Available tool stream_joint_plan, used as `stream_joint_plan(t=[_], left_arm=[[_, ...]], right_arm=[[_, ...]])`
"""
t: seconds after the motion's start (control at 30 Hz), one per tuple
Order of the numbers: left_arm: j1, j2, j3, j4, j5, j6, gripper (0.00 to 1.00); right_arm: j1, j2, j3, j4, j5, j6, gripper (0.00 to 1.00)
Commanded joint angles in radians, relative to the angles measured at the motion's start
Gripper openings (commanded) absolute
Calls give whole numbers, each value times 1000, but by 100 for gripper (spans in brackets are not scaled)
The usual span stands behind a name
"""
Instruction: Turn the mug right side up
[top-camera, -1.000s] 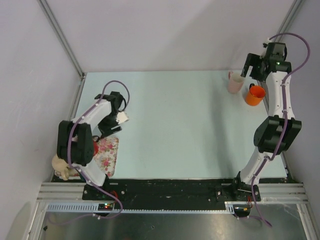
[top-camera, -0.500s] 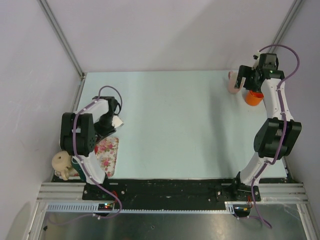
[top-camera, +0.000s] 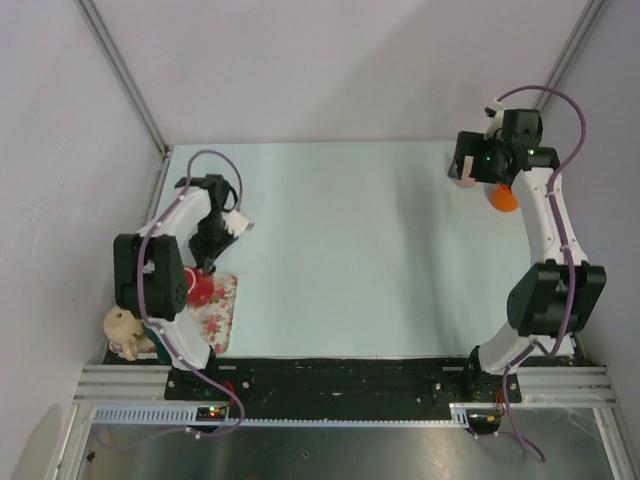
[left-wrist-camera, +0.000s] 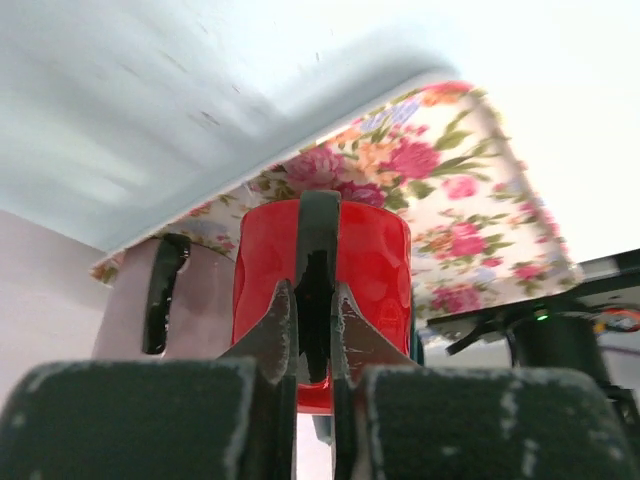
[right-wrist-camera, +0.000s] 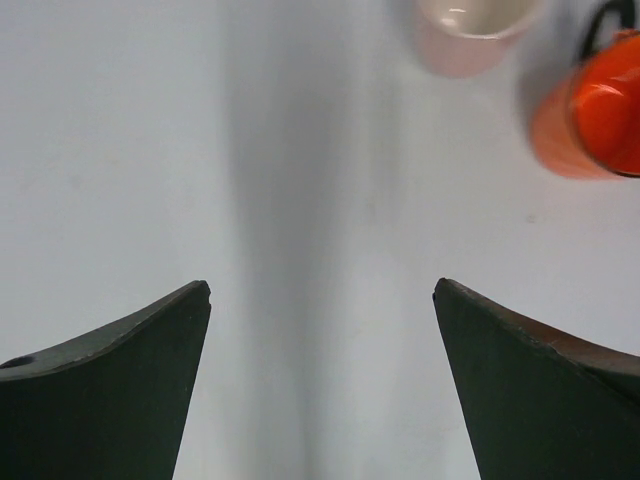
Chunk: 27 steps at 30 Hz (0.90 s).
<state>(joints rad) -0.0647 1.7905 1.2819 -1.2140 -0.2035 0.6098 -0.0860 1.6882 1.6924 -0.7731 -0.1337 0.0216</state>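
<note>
I will set the red mug upright next, so my right gripper will grab the mug by its side. The black handle (left-wrist-camera: 318, 230) stays for my left gripper.
A red mug (left-wrist-camera: 345, 270) with a black handle (left-wrist-camera: 318, 230) is held just above a flowered cloth (left-wrist-camera: 450, 210). My left gripper (left-wrist-camera: 312, 290) is shut on that handle, a finger on each side. From above, the mug (top-camera: 201, 290) shows at the cloth's (top-camera: 220, 312) top left corner, just below the left gripper (top-camera: 206, 268). Which way up the mug stands I cannot tell. My right gripper (right-wrist-camera: 322, 285) is wide open with nothing between its fingers, hovering above bare table at the far right corner (top-camera: 468, 165).
A pale pink mug (right-wrist-camera: 470, 30) and an orange mug (right-wrist-camera: 590, 110) stand at the far right, mouths up, just beyond the right fingertips. A beige mug stands upside down on the left part of the cloth, by the left arm's base.
The left gripper swung down onto the red mug and closed on its handle. The right arm moved left, over the pink mug, jaws staying open.
</note>
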Motion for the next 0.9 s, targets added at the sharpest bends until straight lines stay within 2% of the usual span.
stream_joint_plan(t=[0.0,0.1,0.17,0.3,0.43,0.6,0.77,0.87], left_arm=[[-40,-184,199,-95,245,-72,0],[-83,-230,337,-117,398,-105,0],[-105,-249,441,-127,540,-117,0],[-126,-243,657,-129,742,-188,0],[-145,-208,860,-127,847,-260,0],[-177,-186,992,-123,901,-310,0],[-198,-189,1019,-103,928,-334,0],[-215,-192,1016,-96,932,-340,0]], right_arm=[[135,-179,-104,125,-197,-17,99],[268,-265,-195,289,-363,2,99],[347,-298,-265,469,-522,101,99],[505,-275,-380,983,-726,440,99],[590,-173,-372,1348,-806,714,99],[639,-55,-314,1525,-857,917,99],[685,-6,-273,1552,-890,966,98],[720,21,-234,1570,-919,980,88]])
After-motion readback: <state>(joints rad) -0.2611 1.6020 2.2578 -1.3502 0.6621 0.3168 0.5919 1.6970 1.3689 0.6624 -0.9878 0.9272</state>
